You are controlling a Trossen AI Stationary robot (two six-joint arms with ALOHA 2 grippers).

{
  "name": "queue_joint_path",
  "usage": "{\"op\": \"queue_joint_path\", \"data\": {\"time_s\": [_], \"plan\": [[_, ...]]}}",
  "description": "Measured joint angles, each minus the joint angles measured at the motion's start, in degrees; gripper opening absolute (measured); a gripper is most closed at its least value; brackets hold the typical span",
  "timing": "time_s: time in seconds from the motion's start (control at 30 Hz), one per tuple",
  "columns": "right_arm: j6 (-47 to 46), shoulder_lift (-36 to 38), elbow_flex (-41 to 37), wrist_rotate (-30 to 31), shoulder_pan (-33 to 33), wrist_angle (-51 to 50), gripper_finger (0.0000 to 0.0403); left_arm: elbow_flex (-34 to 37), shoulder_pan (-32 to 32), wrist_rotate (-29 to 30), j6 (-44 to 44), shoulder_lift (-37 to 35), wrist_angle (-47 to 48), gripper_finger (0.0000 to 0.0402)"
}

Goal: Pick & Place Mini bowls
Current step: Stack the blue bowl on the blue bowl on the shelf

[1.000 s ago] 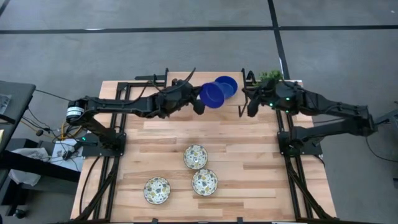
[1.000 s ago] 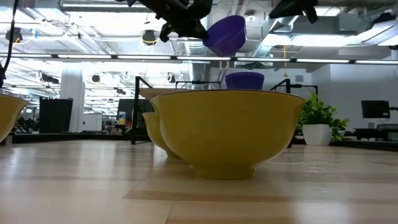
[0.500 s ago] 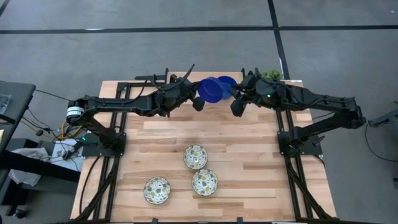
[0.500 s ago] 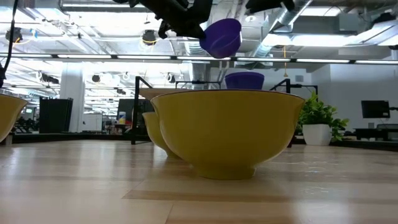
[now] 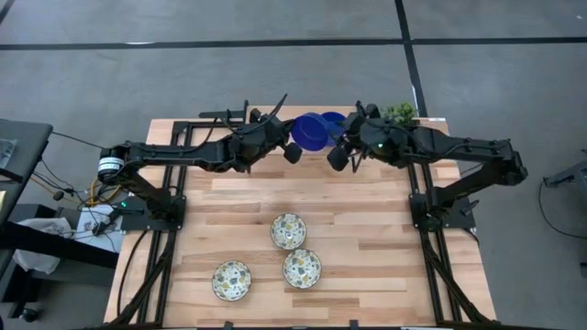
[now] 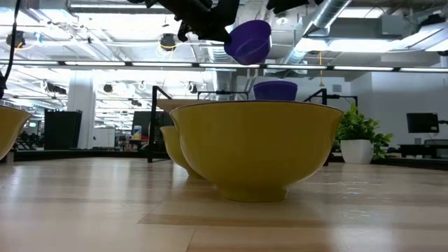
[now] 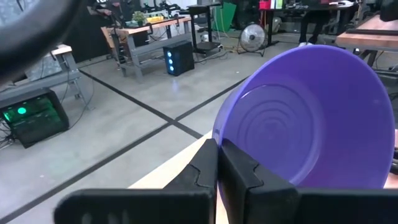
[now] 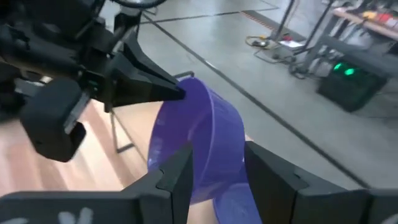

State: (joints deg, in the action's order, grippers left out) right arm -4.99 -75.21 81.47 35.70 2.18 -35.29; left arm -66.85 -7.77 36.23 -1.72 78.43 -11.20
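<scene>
The held mini bowl needs to be stacked into the blue bowl on the shelf [image 5: 336, 117], so my right gripper should next grab it by its rim [image 5: 326, 143].
My left gripper [image 5: 292, 147] is shut on a blue mini bowl [image 5: 310, 131] and holds it in the air over the table's far edge. My right gripper [image 5: 339, 151] is open; in its wrist view its two fingers [image 8: 177, 174] stand on either side of that bowl's wall [image 8: 205, 143]. A second blue bowl [image 5: 334, 120] rests on its base at the far edge, behind the held one. Three patterned bowls [image 5: 288, 231], [image 5: 302, 269], [image 5: 231, 280] stand upright near the table's front; in the low view their outsides are yellow [image 6: 255, 147]. My left gripper pinches the blue bowl's rim [image 7: 219, 144] between its two shut fingers, coming level from the table's left. The bowl [image 6: 248, 40] hangs tilted, its opening turned sideways, lifted clear of the table. My right gripper: I cannot tell whether its fingers touch the bowl's wall.
A small green plant in a white pot [image 5: 398, 112] stands at the far right corner, close behind my right arm. Bare wooden boards [image 5: 303, 197] lie between the arms and the patterned bowls. Black frame rails [image 5: 431, 266] run along both sides.
My right gripper has moved toward the table's left, up to the blue bowl held by my left gripper, and has opened around its wall. My left gripper has shifted the bowl slightly toward the far edge and kept it lifted and tilted.
</scene>
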Motion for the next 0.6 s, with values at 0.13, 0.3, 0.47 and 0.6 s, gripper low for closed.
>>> {"op": "queue_joint_path", "data": {"time_s": [0.13, 0.3, 0.47, 0.6], "plan": [[1.0, -2.5, 2.6, 3.0, -1.1, -1.2, 0.0132, 0.0, 0.0, 0.0, 0.0, 0.0, 0.0, 0.0004], [1.1, -6.3, 6.1, 7.3, -2.2, -5.9, 0.0135, 0.0, 0.0, 0.0, 0.0, 0.0, -0.3, 0.0004], [1.0, -9.1, 9.0, 8.2, -2.2, -7.9, 0.0136, 0.0, 0.0, 0.0, 0.0, 0.0, -0.4, 0.0004], [1.1, -10.4, 10.1, 9.7, -2.1, -8.1, 0.0135, 0.0, 0.0, 0.0, 0.0, 0.0, -0.4, 0.0004]]}}
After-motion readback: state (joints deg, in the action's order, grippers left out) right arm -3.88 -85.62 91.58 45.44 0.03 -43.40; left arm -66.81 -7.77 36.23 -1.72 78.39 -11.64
